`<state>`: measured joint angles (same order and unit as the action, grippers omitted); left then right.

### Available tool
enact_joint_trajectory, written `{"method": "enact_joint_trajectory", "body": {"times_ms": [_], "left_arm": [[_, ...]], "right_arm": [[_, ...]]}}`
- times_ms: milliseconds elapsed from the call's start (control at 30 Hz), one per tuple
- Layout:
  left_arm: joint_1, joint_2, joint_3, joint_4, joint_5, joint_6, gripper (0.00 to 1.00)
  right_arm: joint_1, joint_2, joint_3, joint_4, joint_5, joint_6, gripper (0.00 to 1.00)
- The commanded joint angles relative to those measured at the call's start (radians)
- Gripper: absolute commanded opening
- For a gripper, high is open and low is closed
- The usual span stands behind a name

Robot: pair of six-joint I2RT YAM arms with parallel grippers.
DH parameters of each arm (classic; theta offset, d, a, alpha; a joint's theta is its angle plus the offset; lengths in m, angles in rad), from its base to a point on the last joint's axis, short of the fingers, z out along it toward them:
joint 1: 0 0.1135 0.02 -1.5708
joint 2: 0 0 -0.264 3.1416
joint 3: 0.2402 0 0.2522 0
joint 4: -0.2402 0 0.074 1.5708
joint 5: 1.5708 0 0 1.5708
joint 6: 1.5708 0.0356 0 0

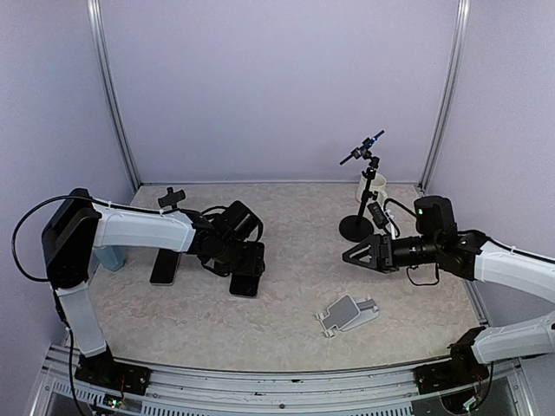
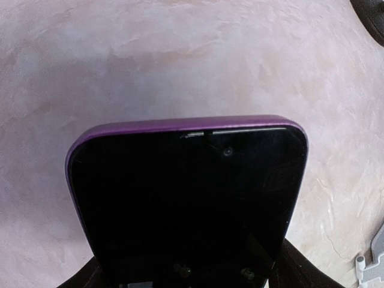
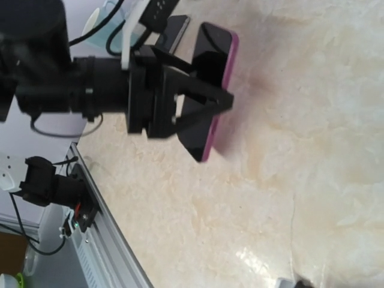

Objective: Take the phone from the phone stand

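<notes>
I should keep the tilted phone in my left gripper and move it about 6 cm to the left and about 5 cm outward first, to its place nearer the second phone, since if I opened now, it would drop from above the table, beside that place.
My left gripper (image 1: 245, 260) is shut on the phone (image 1: 247, 282), a black-screened phone in a purple case. It holds the phone by its long sides, low over the table and left of centre. In the left wrist view the phone (image 2: 186, 198) fills the lower frame and my dark fingers (image 2: 300, 273) sit at its edges. The right wrist view shows the phone (image 3: 210, 90) tilted in the left gripper (image 3: 198, 102), its lower end close to the table. The grey phone stand (image 1: 349, 314) lies flat and apart near the front. My right gripper (image 1: 347, 256) hovers above and right of the stand. Its black fingers show clearly in the top view.
A second dark phone (image 1: 165, 267) lies flat left of the held one. A black tripod stand (image 1: 360, 208) and a white mug (image 1: 375, 186) stand at the back right. A pale blue object (image 1: 109, 257) sits by the left arm. Cage posts frame the table.
</notes>
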<state>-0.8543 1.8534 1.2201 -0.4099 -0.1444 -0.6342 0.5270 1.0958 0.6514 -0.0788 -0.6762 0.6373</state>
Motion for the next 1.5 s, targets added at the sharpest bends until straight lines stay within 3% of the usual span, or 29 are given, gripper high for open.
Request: {"method": "enact_joint_trajectory", "body": {"times_ms": [0, 667, 1067, 1400, 1467], "left_arm": [[0.046, -0.027, 0.015, -0.03, -0.045, -0.086, 0.31], [0.166, 0.103, 0.058, -0.065, -0.101, -0.048, 0.36], [0.168, 0.155, 0.056, -0.063, -0.146, -0.055, 0.65], [0.167, 0.153, 0.054, -0.043, -0.169, -0.015, 0.97], [0.165, 0.147, 0.057, -0.033, -0.163, -0.003, 0.99]], "right_arm": [[-0.005, -0.014, -0.024, 0.028, -0.001, -0.034, 0.7], [-0.005, -0.096, -0.149, -0.008, 0.068, -0.014, 0.66], [-0.028, -0.106, -0.19, -0.038, 0.062, 0.022, 0.69], [-0.038, -0.109, -0.218, -0.043, 0.083, 0.032, 0.73], [-0.038, -0.118, -0.229, -0.039, 0.09, 0.045, 0.73]]}}
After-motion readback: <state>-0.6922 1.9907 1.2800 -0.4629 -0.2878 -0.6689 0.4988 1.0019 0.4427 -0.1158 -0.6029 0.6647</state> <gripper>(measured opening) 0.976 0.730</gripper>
